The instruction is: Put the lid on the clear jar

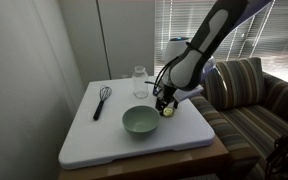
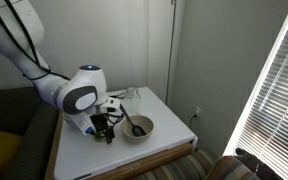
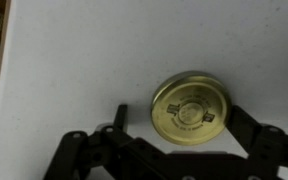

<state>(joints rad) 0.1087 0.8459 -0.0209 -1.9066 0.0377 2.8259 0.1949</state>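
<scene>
Next, my gripper grabs the lid by opposite edges of its rim. It keeps the lid flat, with the lid's bottom free to fit the clear jar (image 1: pixel 140 82).
The lid (image 3: pixel 191 108) is a small round yellowish disc lying flat on the white table. In the wrist view my gripper (image 3: pixel 184 120) is open and straddles it. The left finger stands apart from the lid and the right finger is close to its edge. In an exterior view the gripper (image 1: pixel 167 104) is low over the lid (image 1: pixel 169 112), right of the green bowl. The clear jar (image 1: pixel 140 82) stands upright and open at the back of the table, apart from the gripper. The jar (image 2: pixel 134 95) and the gripper (image 2: pixel 106 130) also show in an exterior view.
A pale green bowl (image 1: pixel 139 121) sits mid-table next to the gripper and also shows in an exterior view (image 2: pixel 138 128). A black whisk (image 1: pixel 101 100) lies to the left. The white table top (image 1: pixel 94 140) ends near a striped sofa (image 1: pixel 249 95). Window blinds (image 2: pixel 274 90) hang beyond.
</scene>
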